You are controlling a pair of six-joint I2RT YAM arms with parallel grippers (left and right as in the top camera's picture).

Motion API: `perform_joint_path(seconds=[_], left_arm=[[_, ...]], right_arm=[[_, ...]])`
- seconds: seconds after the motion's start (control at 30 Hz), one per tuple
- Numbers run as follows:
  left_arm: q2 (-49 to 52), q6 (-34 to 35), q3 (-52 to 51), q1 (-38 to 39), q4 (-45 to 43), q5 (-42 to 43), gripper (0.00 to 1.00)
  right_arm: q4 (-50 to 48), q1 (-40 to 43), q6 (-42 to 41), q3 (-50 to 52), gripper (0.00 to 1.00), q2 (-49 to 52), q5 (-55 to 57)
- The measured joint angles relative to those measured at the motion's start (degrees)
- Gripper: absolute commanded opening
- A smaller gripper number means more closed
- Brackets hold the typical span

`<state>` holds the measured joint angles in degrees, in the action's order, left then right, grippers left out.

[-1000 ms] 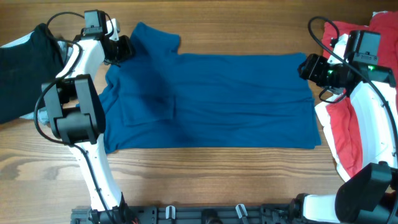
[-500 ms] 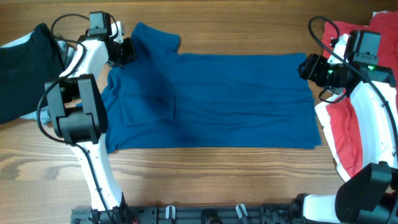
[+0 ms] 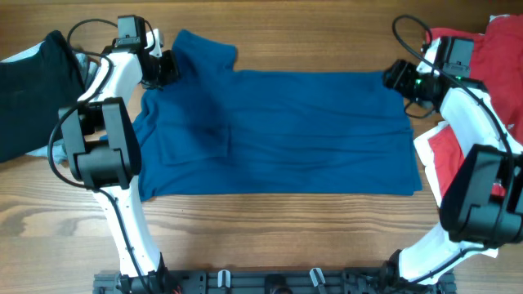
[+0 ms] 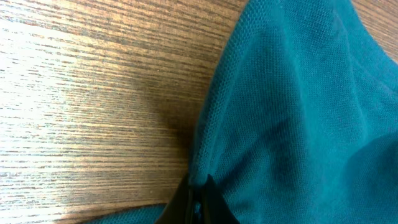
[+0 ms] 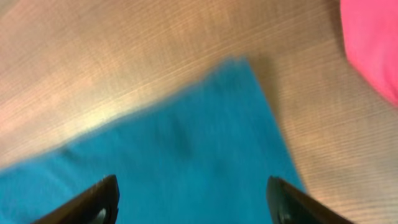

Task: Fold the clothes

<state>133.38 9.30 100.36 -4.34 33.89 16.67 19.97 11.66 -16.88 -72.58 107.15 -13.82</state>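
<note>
I should next grab the blue shirt's far corner near the red shirt (image 3: 498, 49) with my right gripper, so that both grippers can fold the blue shirt's far edge over.
A large dark blue shirt (image 3: 278, 135) lies spread flat across the middle of the table. My left gripper (image 3: 163, 67) is at its far left corner by the sleeve, shut on a pinch of the blue cloth (image 4: 202, 186). My right gripper (image 3: 395, 77) is open and hovers over the shirt's far right corner (image 5: 236, 68); the blue cloth fills the space between its fingers (image 5: 193, 202). A red shirt (image 3: 498, 49) lies at the far right and shows pink in the right wrist view (image 5: 373, 43). A black garment (image 3: 33, 90) lies at the far left.
The red shirt rests partly on white cloth (image 3: 429, 143) at the right edge. Bare wood table (image 3: 286, 237) runs along the front and behind the blue shirt. The arm bases stand at the front edge.
My right gripper has moved left and toward the far right corner of the blue shirt. My left gripper has shifted slightly and stays shut on the cloth.
</note>
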Motion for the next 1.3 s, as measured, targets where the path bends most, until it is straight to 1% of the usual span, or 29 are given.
perform_joint_path(seconds=[0.07,0.13,0.23,0.33,0.37,0.43,0.47,0.57,0.6,0.63,0.67,0.73,0.93,1.03,1.17,1.23,1.27,1.3], left_arm=[[0.0,0.2,0.0,0.0,0.0,0.2,0.04],[0.0,0.6,0.0,0.0,0.0,0.2,0.04],[0.0,0.9,0.0,0.0,0.0,0.2,0.04],[0.0,0.9,0.0,0.0,0.0,0.2,0.04],[0.0,0.9,0.0,0.0,0.0,0.2,0.04],[0.0,1.0,0.0,0.0,-0.3,0.2,0.04],[0.0,1.2,0.0,0.0,-0.5,0.2,0.04],[0.0,2.2,-0.1,0.0,-0.9,0.2,0.04],[0.0,2.3,-0.1,0.0,-0.9,0.2,0.04],[0.0,2.4,-0.1,0.0,-0.9,0.2,0.04],[0.0,2.4,-0.1,0.0,-0.9,0.2,0.04],[0.0,2.4,-0.1,0.0,-0.9,0.2,0.04],[-0.3,3.9,-0.3,-0.3,-0.6,1.5,0.04],[-2.6,4.2,-0.7,-0.8,-0.4,2.6,0.04],[-7.7,5.1,-0.7,-1.8,1.2,5.4,0.04],[-10.6,5.6,-0.7,-2.5,3.8,6.2,0.04],[-11.3,5.7,-0.7,-2.8,5.3,6.2,0.04],[-12.1,5.9,-0.7,-3.2,7.4,6.5,0.04]], right_arm=[[-5.3,-0.5,-0.3,-0.3,0.77,1.7,0.6],[-8.6,-0.8,-0.4,-1.0,0.78,4.7,1.0],[-9.6,-0.8,0.5,-2.5,0.79,11.6,3.0],[-10.8,-1.1,1.1,-3.2,0.78,13.0,7.8],[-11.4,-1.1,1.2,-3.2,0.74,13.5,8.9],[-12.9,-1.1,1.6,-3.3,0.61,14.3,9.4],[-13.4,-1.2,1.7,-3.3,0.57,14.5,9.5],[-13.4,-2.1,1.8,-3.3,0.30,14.7,9.7],[-13.5,-2.5,1.6,-3.3,0.24,14.7,9.8],[-13.6,-2.7,1.1,-3.3,0.20,14.7,9.8],[-13.9,-2.8,-0.1,-3.3,0.14,14.7,9.9],[-14.1,-2.8,-1.3,-3.3,0.08,14.7,10.1],[-12.3,-2.6,-5.5,-3.5,0.07,14.7,12.7],[-7.5,-2.3,-6.1,-5.2,0.06,14.3,13.9],[-0.9,-2.0,-6.3,-6.0,0.06,8.2,15.2],[3.0,-1.4,-6.3,-6.2,0.06,2.7,15.7],[3.6,-1.3,-6.3,-6.3,0.06,2.1,15.8],[7.2,-0.9,-6.3,-6.6,0.06,0.0,15.9]])
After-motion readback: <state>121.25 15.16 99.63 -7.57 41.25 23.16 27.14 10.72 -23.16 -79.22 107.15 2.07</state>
